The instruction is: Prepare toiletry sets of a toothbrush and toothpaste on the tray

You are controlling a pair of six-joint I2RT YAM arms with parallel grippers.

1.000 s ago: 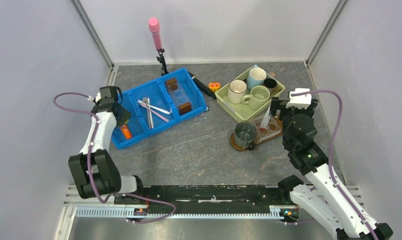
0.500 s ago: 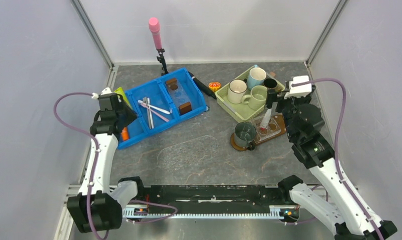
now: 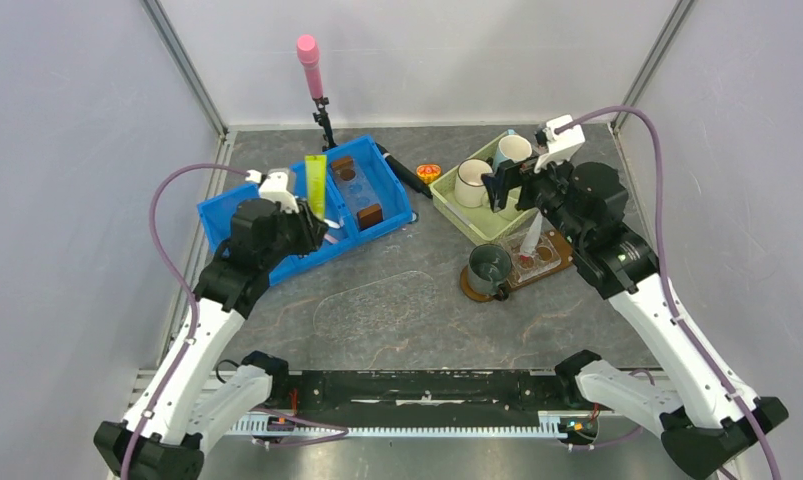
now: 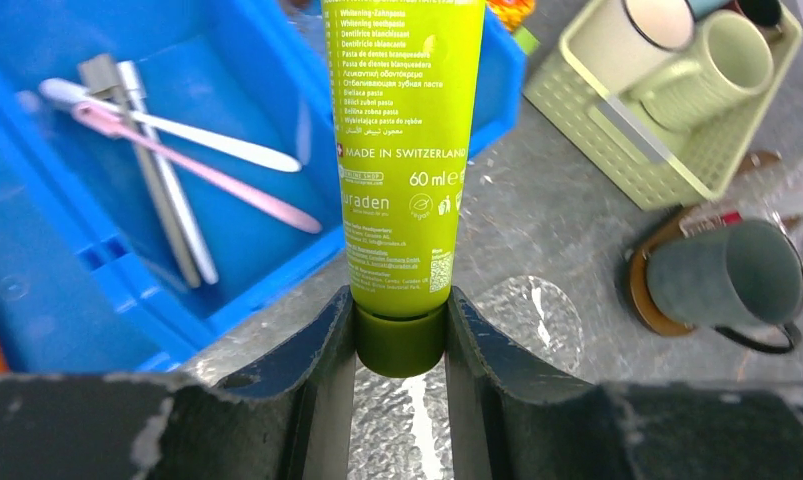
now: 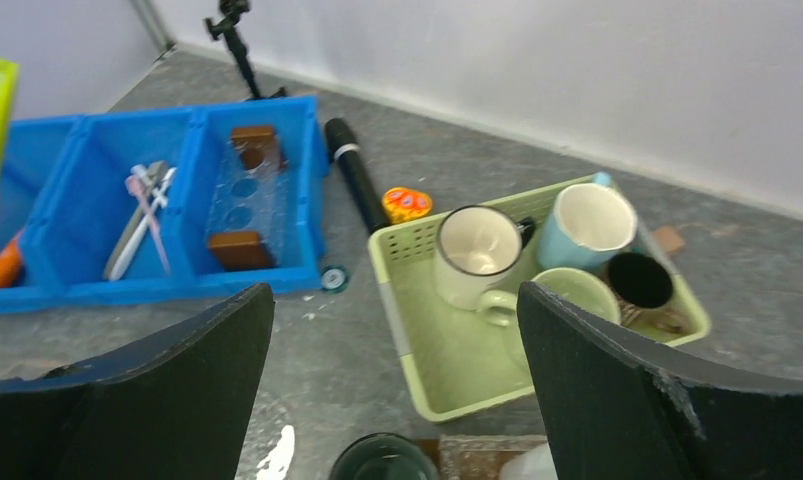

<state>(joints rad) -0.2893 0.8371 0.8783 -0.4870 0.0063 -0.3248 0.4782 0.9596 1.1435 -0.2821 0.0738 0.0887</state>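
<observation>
I should add the lime-green toothpaste tube to the dark-brown tray's (image 3: 554, 253) set, so next my right gripper needs to grab the tube by its flat end (image 3: 316, 162).
My left gripper (image 3: 312, 228) is shut on the cap end of a lime-green toothpaste tube (image 3: 317, 185), held upright above the front edge of the blue bin (image 3: 212, 215). In the left wrist view the tube (image 4: 402, 150) stands between the fingers of this gripper (image 4: 400, 310). Pink and white toothbrushes (image 3: 302, 215) lie in the bin's middle compartment. The dark-brown tray (image 3: 549, 260) carries a dark green mug (image 3: 489, 268) and a slim white item (image 3: 530, 238). My right gripper (image 3: 499, 185) hangs open and empty above the green basket (image 3: 455, 213).
The green basket (image 5: 457, 370) holds several mugs (image 5: 477, 250). A black microphone (image 3: 402, 172) and a small orange-yellow object (image 3: 428, 172) lie between bin and basket. A pink-headed stand (image 3: 308, 55) rises at the back. An orange tube (image 5: 2, 265) lies in the bin's left compartment.
My left arm lifted the green tube out of the bin's left end and swung right. My right gripper rose from the tray and moved back-left over the basket.
</observation>
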